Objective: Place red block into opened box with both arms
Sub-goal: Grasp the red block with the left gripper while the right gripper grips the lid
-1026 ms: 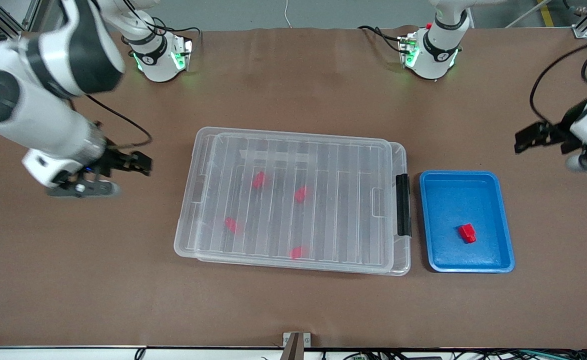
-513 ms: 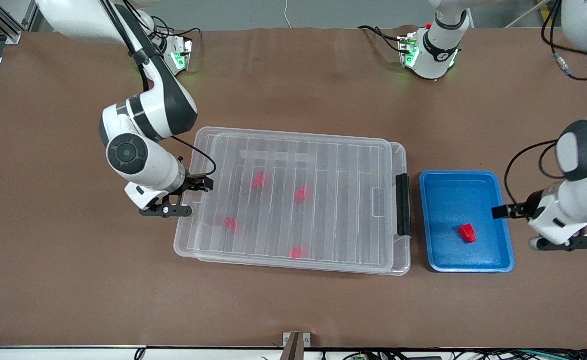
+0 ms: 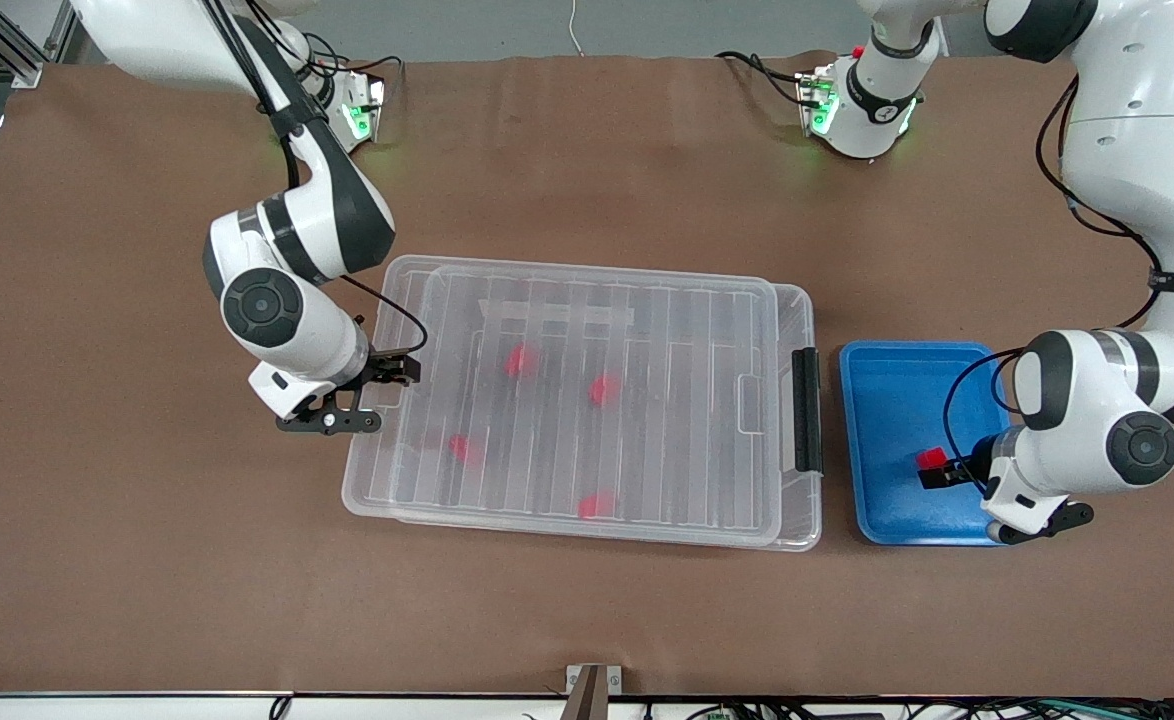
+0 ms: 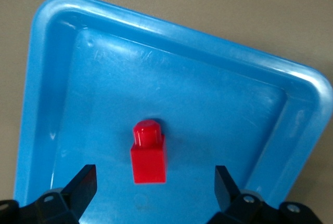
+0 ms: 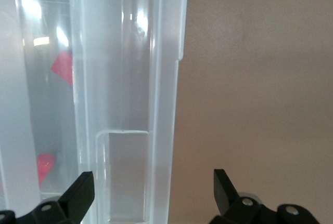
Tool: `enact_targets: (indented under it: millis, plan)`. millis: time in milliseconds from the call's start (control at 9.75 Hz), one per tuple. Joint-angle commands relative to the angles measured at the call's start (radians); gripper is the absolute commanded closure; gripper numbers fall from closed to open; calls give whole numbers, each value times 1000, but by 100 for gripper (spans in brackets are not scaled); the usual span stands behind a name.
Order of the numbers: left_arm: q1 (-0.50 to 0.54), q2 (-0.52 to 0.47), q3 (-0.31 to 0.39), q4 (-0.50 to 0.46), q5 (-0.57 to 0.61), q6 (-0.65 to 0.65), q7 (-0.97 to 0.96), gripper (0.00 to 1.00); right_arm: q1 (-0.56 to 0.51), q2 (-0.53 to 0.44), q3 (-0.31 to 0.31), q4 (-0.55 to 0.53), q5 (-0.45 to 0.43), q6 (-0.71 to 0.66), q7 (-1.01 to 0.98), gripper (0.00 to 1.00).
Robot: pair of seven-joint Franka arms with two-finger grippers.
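My fingertips stop short of the red block, so closing now would miss. My left gripper lowers first, then closes on the block.
A red block (image 3: 933, 458) (image 4: 148, 154) lies in the blue tray (image 3: 887, 400) (image 4: 208, 94). My left gripper (image 3: 932, 476) (image 4: 154, 180) is low over the tray, open, with one finger on each side of the block and not touching it. The clear box (image 3: 587, 290) lies mid-table with its ribbed lid on it and its black latch (image 3: 805, 410) toward the tray. My right gripper (image 3: 389, 372) (image 5: 153, 182) is open, straddling the box's rim (image 5: 166, 78) at the right arm's end of the table.
Several more red blocks (image 3: 602, 390) (image 5: 62, 67) show blurred through the lid inside the box. Brown table surface (image 3: 587, 610) lies bare around box and tray. The tray sits beside the box's latch end.
Both arms swung in from the table's ends. The left gripper came down over the tray to the red block. The right gripper reached the box's end and has begun to slide the lid away from the tray.
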Motion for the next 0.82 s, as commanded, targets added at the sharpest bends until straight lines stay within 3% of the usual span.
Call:
enact_targets:
  millis: [0, 103, 205, 410, 615, 718]
  plan:
    - [10, 28, -2, -93, 21, 127, -26, 3, -38, -28, 7, -40, -31, 9, 8, 0]
    - [21, 29, -2, -109, 21, 142, -26, 13, -47, -26, 7, -40, -31, 9, 3, 0]
    - [24, 40, -2, -109, 21, 148, -26, 30, -58, -26, 7, -40, -31, 12, 3, 0]
    - [22, 40, -2, -107, 22, 149, -24, 78, -74, -26, 7, -40, -37, 12, -19, 0]
    - [16, 19, -3, -100, 21, 143, -23, 100, -105, -31, 6, -41, -38, -10, -82, 0]
    - [15, -16, -5, -100, 21, 130, -23, 100, -133, -36, 4, -41, -38, -28, -117, 0]
